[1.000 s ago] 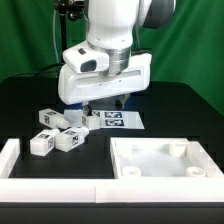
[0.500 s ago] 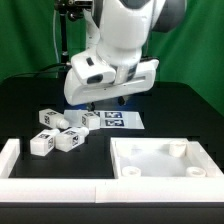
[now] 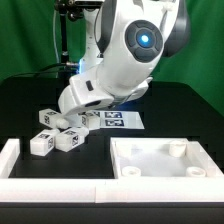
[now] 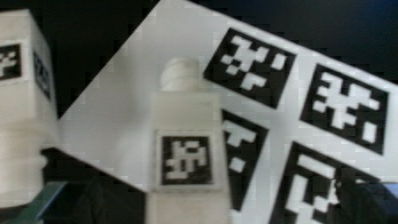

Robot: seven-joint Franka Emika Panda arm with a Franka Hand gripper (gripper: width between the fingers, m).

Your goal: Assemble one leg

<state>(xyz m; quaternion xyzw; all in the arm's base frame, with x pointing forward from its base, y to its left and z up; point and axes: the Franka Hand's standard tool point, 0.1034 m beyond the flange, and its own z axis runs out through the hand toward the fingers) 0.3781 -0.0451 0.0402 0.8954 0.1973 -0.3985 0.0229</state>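
Observation:
My gripper's fingers are still above the tagged leg point(image 4: 187, 155) over the marker board point(image 4: 302, 80) in the wrist view, so lowering comes first and it is too early to close.
Several small white legs with square tags lie in a cluster left of centre in the exterior view: one leg point(image 3: 48, 117) at the back, two legs point(image 3: 42, 143) point(image 3: 68, 138) at the front, and one leg point(image 3: 88, 121) by the marker board point(image 3: 116, 120). My gripper point(image 3: 87, 110) hangs tilted just above this last leg, its fingers mostly hidden by the hand. In the wrist view that leg point(image 4: 187, 140) lies straight ahead of the gripper point(image 4: 196, 216), over the marker board point(image 4: 302, 80). Only dark fingertip edges show at the picture's corners, far apart, holding nothing.
A large white square panel point(image 3: 150, 150) with round corner sockets lies at the front on the exterior view's right. A white raised wall point(image 3: 12, 160) runs along the front and left. Another leg point(image 4: 18, 100) shows at the wrist view's edge.
The arm has tilted over and swung its hand toward the exterior view's left and lower, from above the marker board to above the leg beside it. The legs have not moved.

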